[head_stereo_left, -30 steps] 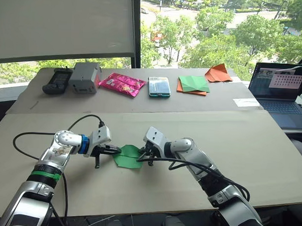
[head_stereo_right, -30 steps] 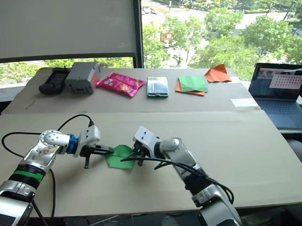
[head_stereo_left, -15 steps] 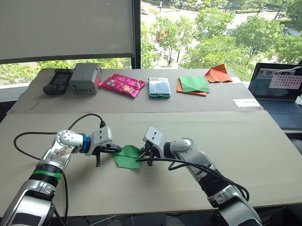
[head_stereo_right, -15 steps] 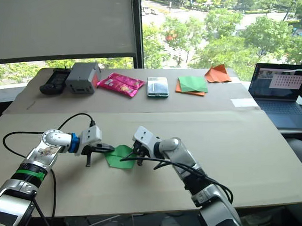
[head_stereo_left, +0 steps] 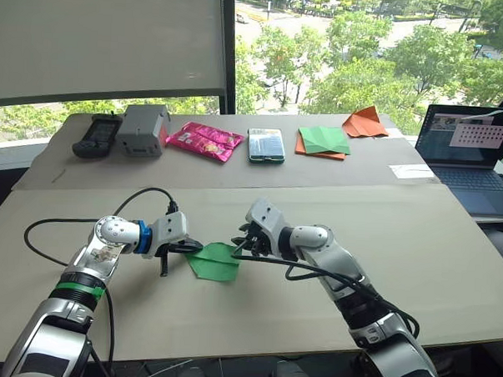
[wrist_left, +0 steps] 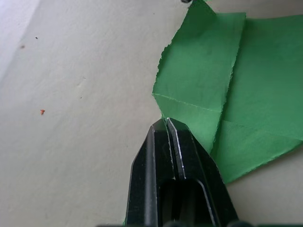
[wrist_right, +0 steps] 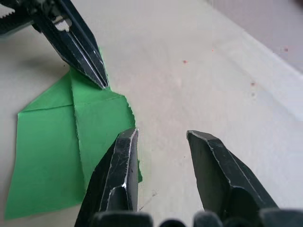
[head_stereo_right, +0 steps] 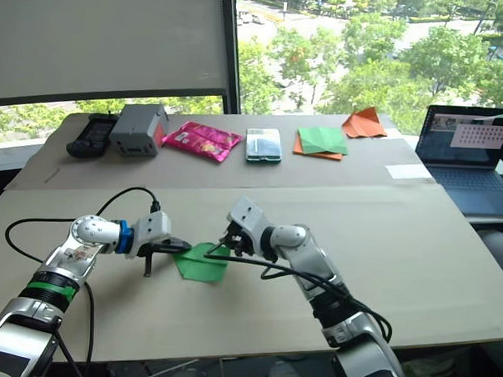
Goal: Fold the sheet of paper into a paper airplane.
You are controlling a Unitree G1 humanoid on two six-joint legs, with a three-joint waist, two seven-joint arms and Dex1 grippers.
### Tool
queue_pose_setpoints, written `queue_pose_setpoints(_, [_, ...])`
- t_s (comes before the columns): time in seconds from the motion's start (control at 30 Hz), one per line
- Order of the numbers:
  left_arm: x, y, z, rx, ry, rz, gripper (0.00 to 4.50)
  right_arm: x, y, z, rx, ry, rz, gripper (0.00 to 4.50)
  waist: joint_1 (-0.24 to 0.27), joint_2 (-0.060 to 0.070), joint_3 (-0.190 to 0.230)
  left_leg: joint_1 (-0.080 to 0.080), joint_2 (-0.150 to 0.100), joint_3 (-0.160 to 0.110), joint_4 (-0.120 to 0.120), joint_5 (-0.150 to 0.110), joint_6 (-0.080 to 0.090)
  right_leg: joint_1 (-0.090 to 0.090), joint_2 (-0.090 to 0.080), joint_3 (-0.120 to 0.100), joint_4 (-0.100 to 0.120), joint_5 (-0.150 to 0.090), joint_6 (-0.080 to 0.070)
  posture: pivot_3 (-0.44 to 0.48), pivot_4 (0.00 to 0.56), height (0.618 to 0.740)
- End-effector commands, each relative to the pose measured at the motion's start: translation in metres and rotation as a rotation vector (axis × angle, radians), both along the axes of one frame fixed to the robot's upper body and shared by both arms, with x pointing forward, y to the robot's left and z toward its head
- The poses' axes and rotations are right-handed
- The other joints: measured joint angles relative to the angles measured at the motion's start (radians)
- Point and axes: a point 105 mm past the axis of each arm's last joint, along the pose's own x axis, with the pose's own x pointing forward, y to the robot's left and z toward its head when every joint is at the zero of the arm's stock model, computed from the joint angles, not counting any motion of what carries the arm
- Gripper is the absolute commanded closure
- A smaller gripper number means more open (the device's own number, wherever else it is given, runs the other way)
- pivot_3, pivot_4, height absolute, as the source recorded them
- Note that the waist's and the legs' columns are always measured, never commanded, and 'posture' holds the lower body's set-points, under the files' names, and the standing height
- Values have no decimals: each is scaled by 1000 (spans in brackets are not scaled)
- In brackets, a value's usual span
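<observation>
The green sheet (head_stereo_left: 213,264) doesn't lie quite flat along its middle crease yet, so my right gripper should close next and press down there.
The sheet of paper (head_stereo_left: 215,262) is bright green and partly folded, with flaps and creases. It lies flat on the near tabletop between my two grippers. My left gripper (head_stereo_left: 199,247) is shut, and its tips (wrist_left: 165,122) rest on the sheet's left corner. The right wrist view shows those same tips touching that corner. My right gripper (head_stereo_left: 240,241) hovers open just over the sheet's right edge. Nothing sits between its fingers (wrist_right: 125,156).
Along the table's far side lie a black device (head_stereo_left: 95,137), a grey box (head_stereo_left: 142,129), a pink packet (head_stereo_left: 203,140), a teal pack (head_stereo_left: 265,145), a green-and-orange paper stack (head_stereo_left: 322,141) and an orange pointed paper shape (head_stereo_left: 364,122). A laptop (head_stereo_left: 470,144) sits far right.
My right gripper has lifted off the sheet's right edge and drawn slightly back from it. The left gripper and the sheet have stayed in place.
</observation>
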Motion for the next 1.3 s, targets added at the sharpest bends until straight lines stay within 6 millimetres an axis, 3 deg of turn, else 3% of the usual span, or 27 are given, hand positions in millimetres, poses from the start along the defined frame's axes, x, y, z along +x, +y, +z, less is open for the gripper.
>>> queue_pose_setpoints(0.03, [-10,8,-22,60,83,19,4500,-16,9,30,89,-119,95,2543,-1,0,0,0,0,0,0,0,0,0,0,0,0,0,0,0,150,740])
queue_pose_setpoints(0.1, [-10,8,-21,58,81,18,4500,-25,15,31,102,-138,133,2780,0,0,0,0,0,0,0,0,0,0,0,0,0,0,0,0,150,740])
queue_pose_setpoints(0.27, [-12,5,-20,46,95,7,4500,-27,29,-1,23,-68,137,4384,-1,0,0,0,0,0,0,0,0,-1,0,0,0,-1,-1,0,150,740])
queue_pose_setpoints(0.3, [-12,5,-20,46,96,7,4500,-26,32,-6,8,-66,140,4451,-1,0,0,0,0,0,0,0,0,-1,0,0,0,-1,-1,0,150,740])
queue_pose_setpoints(0.67, [-10,6,-17,55,80,6,4500,-20,56,-37,-55,-30,145,4451,-2,0,0,0,0,0,0,0,0,-1,0,0,-1,-1,0,0,150,740])
queue_pose_setpoints(0.8, [-12,7,-18,55,83,9,4500,-13,55,-44,-79,-20,116,4451,-2,0,0,0,0,0,0,0,0,-1,0,0,0,-1,0,0,150,740])
queue_pose_setpoints(1.3, [-13,9,-18,58,74,31,4500,-25,44,-75,-173,83,126,4451,-3,1,-1,1,0,0,-1,0,0,0,0,0,0,-1,-1,0,150,740])
